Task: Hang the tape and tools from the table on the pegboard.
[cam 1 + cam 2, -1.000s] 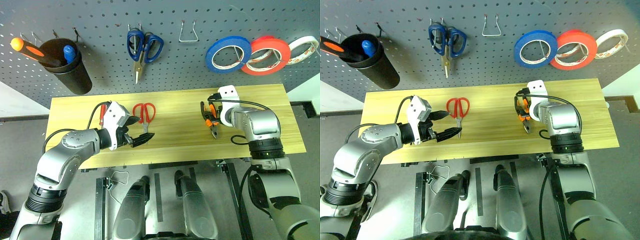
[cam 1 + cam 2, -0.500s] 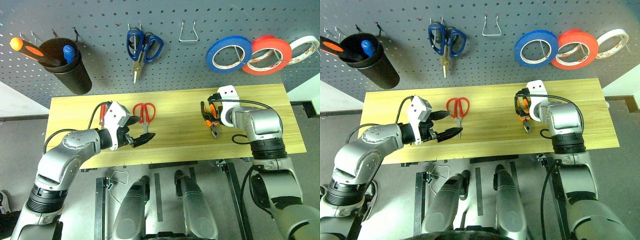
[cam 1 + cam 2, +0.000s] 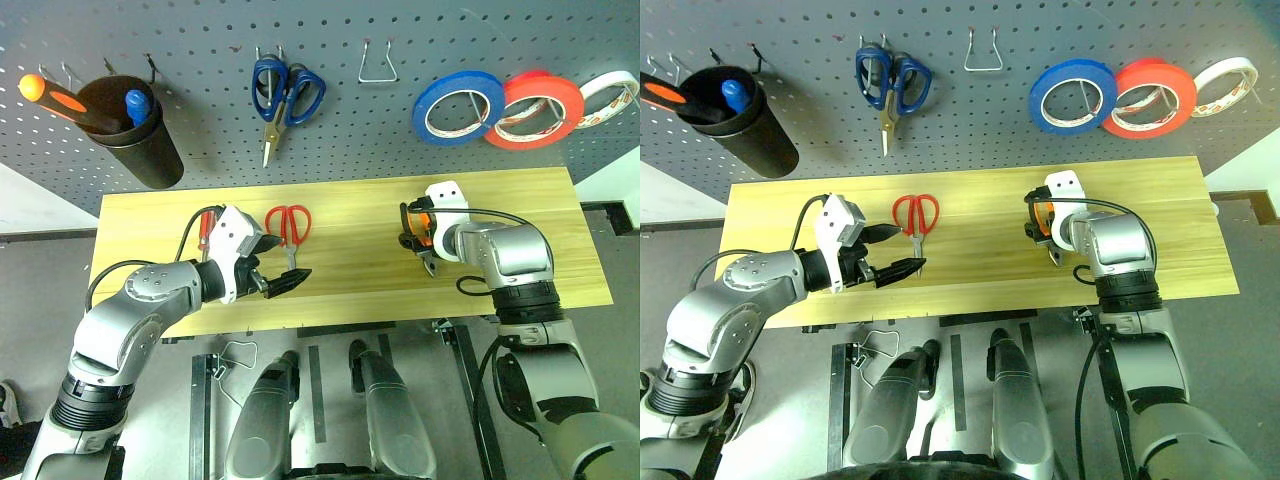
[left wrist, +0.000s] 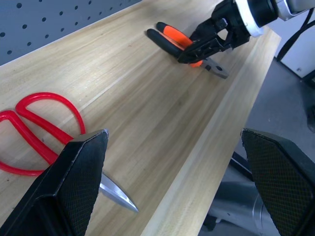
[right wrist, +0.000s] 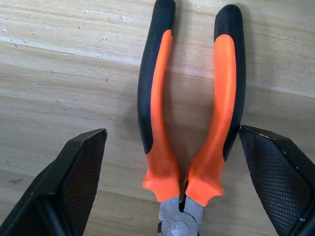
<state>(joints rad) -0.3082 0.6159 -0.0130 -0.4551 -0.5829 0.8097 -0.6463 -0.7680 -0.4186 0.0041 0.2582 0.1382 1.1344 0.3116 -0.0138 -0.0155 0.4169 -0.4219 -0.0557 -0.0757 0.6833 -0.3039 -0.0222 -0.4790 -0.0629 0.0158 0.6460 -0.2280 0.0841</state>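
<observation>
My right gripper picks up the pliers by their orange-and-black handles next, to hang the pliers on the bare wire hook point(image 3: 378, 68).
The pliers point(image 5: 192, 113), with orange-and-black handles, lie flat on the table point(image 3: 350, 275) right of centre. My right gripper point(image 5: 174, 196) is open just above them, one finger on each side of the handles near the pivot. Red-handled scissors point(image 3: 289, 226) lie left of centre, blades toward me. My left gripper point(image 3: 283, 262) hovers open just in front of them, empty, pointing right; its wrist view has the scissors point(image 4: 39, 132) beside one finger. The blue tape point(image 3: 457, 108) hangs on the pegboard point(image 3: 200, 150) at the right.
On the pegboard hang a black cup point(image 3: 135, 135) holding an orange-handled tool, blue-handled scissors point(image 3: 284, 95), a bare wire hook point(image 3: 377, 65), a red-orange roll point(image 3: 532, 108) and a white roll point(image 3: 610, 98). A red-handled thing point(image 3: 205, 228) lies partly behind my left wrist.
</observation>
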